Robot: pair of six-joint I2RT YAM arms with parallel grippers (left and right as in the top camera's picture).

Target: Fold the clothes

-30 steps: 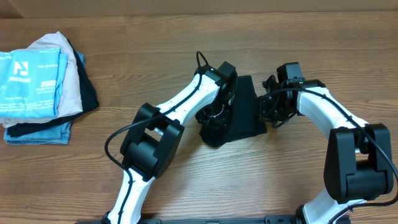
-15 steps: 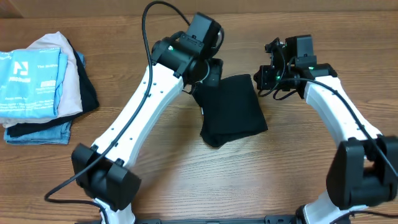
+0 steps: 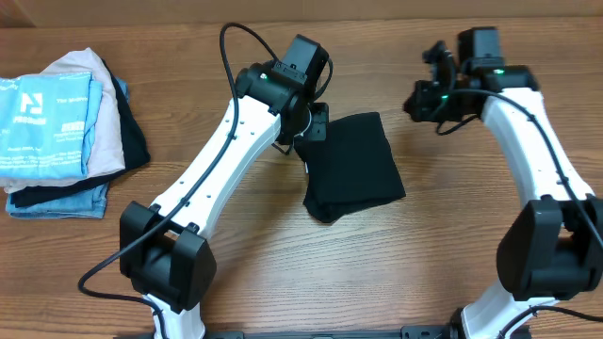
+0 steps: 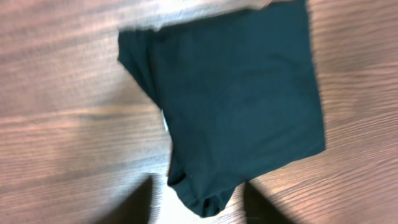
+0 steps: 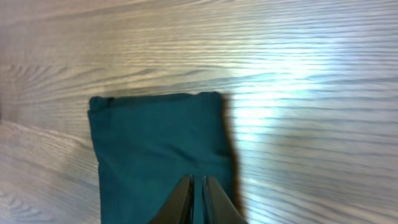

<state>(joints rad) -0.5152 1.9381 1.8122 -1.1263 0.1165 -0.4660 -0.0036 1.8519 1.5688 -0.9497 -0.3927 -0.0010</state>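
Note:
My left gripper should next grab the folded black T-shirt by its edge facing the stack (image 3: 310, 176) (image 4: 170, 130), so the rest stays free to lay flat on the folded clothes.
The clothes, a black T-shirt (image 3: 353, 168), lie folded into a compact rectangle in the middle of the wooden table. The left wrist view shows the T-shirt (image 4: 236, 106) flat below the camera, with one rumpled corner near the fingers. My left gripper (image 3: 315, 125) hovers at the shirt's far left corner, and in its own view the left gripper (image 4: 199, 208) stands open and empty. My right gripper (image 3: 422, 97) hangs off the shirt's far right side. In its wrist view the right gripper (image 5: 197, 199) has its fingers almost together with nothing between them, above the T-shirt (image 5: 155, 149).
A stack of folded garments sits at the table's left edge: a light blue one with white print (image 3: 42, 118) on top, a pale pink-beige one (image 3: 105, 104), a dark one (image 3: 135, 141) and a blue one (image 3: 57, 201) underneath.
Both arms have lifted off the shirt and drawn back toward the far side. The left gripper's jaws have spread apart. The shirt now lies uncovered.

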